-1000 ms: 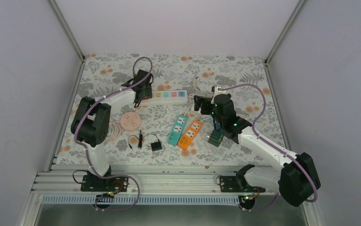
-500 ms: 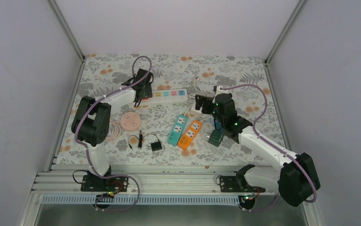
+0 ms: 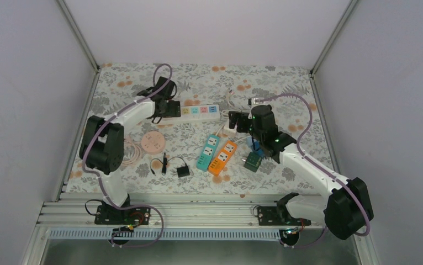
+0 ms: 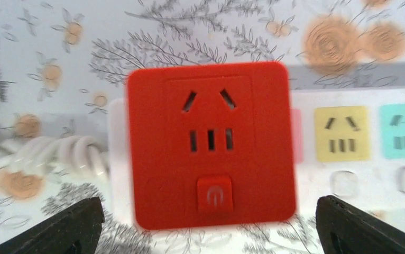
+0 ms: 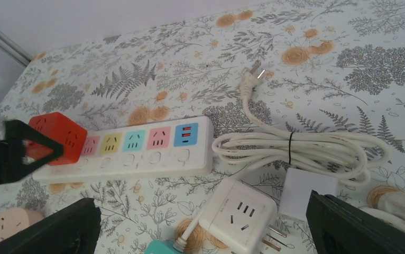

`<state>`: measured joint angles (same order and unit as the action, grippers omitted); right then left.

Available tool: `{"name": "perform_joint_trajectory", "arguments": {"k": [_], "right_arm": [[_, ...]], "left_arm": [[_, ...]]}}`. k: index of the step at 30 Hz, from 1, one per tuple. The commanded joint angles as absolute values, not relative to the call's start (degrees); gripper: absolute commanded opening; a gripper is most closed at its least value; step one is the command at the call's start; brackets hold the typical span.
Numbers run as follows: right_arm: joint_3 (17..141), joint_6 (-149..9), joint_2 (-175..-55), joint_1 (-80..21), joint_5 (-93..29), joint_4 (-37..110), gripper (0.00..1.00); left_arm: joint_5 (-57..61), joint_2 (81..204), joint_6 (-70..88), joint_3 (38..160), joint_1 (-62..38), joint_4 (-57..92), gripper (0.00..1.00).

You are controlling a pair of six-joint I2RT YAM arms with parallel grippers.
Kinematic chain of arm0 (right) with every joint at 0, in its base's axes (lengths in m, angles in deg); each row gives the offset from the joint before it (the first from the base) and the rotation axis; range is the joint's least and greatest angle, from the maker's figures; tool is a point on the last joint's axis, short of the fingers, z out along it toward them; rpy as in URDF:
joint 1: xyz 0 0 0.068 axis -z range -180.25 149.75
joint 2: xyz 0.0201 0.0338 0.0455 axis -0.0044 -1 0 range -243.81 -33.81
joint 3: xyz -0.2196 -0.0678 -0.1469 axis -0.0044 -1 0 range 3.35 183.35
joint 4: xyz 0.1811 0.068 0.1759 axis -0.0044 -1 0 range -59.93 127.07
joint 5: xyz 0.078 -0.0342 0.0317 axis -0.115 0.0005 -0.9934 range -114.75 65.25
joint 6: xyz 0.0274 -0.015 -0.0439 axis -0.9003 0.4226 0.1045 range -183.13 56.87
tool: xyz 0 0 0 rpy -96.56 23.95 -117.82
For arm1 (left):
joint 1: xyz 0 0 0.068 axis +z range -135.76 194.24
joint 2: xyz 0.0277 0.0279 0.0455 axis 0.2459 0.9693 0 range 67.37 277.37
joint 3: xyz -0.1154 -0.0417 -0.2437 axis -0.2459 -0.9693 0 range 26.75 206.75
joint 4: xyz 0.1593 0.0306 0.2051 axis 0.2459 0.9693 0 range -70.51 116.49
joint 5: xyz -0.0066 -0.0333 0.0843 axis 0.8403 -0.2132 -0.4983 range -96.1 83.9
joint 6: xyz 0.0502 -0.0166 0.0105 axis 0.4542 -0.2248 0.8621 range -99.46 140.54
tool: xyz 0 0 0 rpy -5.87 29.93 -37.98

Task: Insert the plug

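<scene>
Next, my right gripper grabs the white adapter by its prong side and the side opposite, to hand it over to my left gripper, which will hold it with the prongs free for inserting.
A red adapter cube [image 4: 211, 145] sits on the left end socket of the white power strip [image 4: 359, 174]. It also shows in the right wrist view [image 5: 57, 136] on the strip [image 5: 137, 151]. My left gripper [image 4: 211, 225] is open, its fingers [image 4: 68, 227] wide on either side of the cube and not touching it. In the top view the left gripper [image 3: 167, 106] is over the strip's left end [image 3: 201, 112]. My right gripper [image 3: 233, 121] is open and empty, just right of the strip and above a white adapter with bare prongs [image 5: 237, 214].
The teal strip's coiled white cable [image 5: 306, 145] and its plug [image 5: 250, 76] lie to the right. A teal strip [image 3: 209, 150], an orange strip [image 3: 223, 157], a green cube [image 3: 252, 161], a pink round socket [image 3: 154, 142] and a black adapter [image 3: 183, 171] lie nearer me.
My left arm has opened its gripper wider at the strip's left end and the gripper now stands open around the red cube. My right arm has barely moved.
</scene>
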<state>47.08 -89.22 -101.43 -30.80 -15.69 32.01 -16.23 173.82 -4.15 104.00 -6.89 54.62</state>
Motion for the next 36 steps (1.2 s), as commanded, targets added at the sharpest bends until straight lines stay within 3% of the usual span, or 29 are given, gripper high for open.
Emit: {"name": "perform_joint_trajectory", "arguments": {"k": [1, 7, 10, 21, 29, 36], "right_arm": [[50.1, -86.3, -102.0, -30.1, -15.8, 29.0, 1.0], [52.4, -94.2, -108.1, -30.1, -10.8, 23.5, 1.0], [49.9, -96.3, -110.3, -30.1, -14.8, 28.3, 1.0], [51.9, -98.8, -121.7, -30.1, -12.7, 28.0, 1.0], [54.7, -96.6, -124.8, -30.5, -15.8, 27.3, 0.99], [57.3, -96.6, -125.4, -31.4, -11.4, 25.1, 1.0]], "left_arm": [[-16.6, 163.2, -4.8, 104.8, -7.0, 57.7, 1.0], [-12.4, 143.2, -1.5, 95.3, -7.3, 51.7, 1.0], [-9.6, 135.0, -0.6, 90.8, -7.3, 47.4, 1.0], [-8.1, 119.9, -4.4, 76.8, -7.5, 32.7, 1.0], [-7.1, 118.8, -4.3, 75.2, -7.6, 32.1, 1.0], [-4.1, 120.6, -2.7, 75.4, -7.6, 31.3, 1.0]]}}
